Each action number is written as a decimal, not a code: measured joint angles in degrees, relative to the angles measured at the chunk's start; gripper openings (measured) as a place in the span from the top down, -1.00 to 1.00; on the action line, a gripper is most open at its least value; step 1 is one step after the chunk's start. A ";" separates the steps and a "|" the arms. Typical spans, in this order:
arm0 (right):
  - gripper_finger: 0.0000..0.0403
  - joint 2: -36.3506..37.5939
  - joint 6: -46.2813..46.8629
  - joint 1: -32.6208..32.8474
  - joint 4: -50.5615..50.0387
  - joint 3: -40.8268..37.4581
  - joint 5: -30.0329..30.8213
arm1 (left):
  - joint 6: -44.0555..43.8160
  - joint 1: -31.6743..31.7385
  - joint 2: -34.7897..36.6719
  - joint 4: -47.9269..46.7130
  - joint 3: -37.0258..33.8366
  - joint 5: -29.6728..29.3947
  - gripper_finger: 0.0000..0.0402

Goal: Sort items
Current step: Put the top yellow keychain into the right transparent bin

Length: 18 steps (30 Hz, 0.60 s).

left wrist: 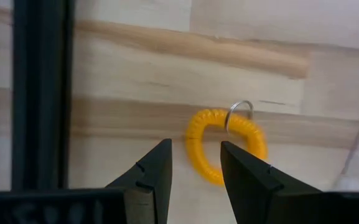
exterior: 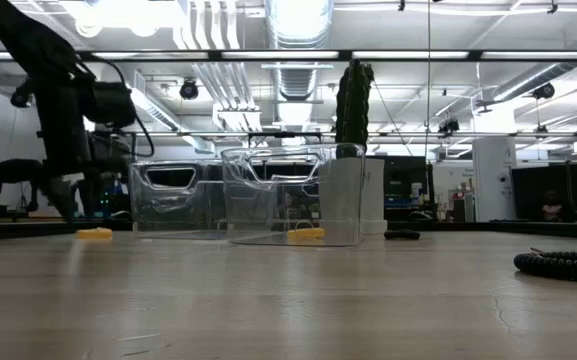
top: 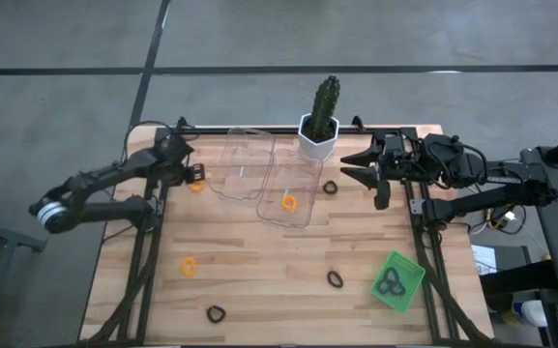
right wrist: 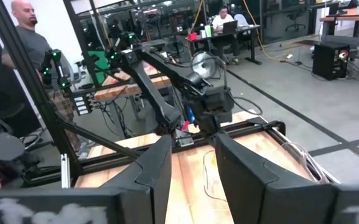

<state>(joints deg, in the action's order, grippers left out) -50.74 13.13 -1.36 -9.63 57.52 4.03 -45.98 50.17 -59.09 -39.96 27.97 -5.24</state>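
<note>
The orange ring has a plain coiled band [left wrist: 195, 147] and its metal loop [left wrist: 234, 114]. My left gripper will grab the ring by the band, leaving the loop free of the fingers.
The items are small coil rings. One orange ring [left wrist: 226, 146], with a small metal loop on it, lies on the wood by the left clear tray; my left gripper [left wrist: 195, 168] hovers open just above it [top: 196, 186], a finger to each side, not touching. A second orange ring [top: 289, 203] lies in the right clear tray [top: 303, 174]. A third orange ring [top: 190, 266] and three black rings [top: 330, 187] [top: 335, 278] [top: 216, 313] lie on the table. More black rings [top: 389, 283] sit in the green tray [top: 409, 271]. My right gripper [top: 361, 166] waits open right of the cactus.
The cactus in its white pot [top: 319, 126] stands at the far edge between the arms. The left clear tray [top: 243, 164] lies beside the right one. In the low view the trays [exterior: 268, 195] block the middle. The near half of the table holds only scattered rings and the green tray.
</note>
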 joint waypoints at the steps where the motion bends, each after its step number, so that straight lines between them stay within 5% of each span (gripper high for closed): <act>1: 0.42 0.00 0.00 -0.01 0.02 0.00 0.00 | -0.02 0.00 -1.31 0.68 0.00 0.14 0.36; 18: 0.40 -0.02 0.00 -0.01 -0.10 0.00 -0.02 | -0.81 1.09 -12.61 3.79 1.57 -0.58 0.36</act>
<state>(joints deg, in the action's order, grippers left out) -50.76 13.13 -1.37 -9.73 57.52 4.01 -46.78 51.27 -71.70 -36.16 29.54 -5.82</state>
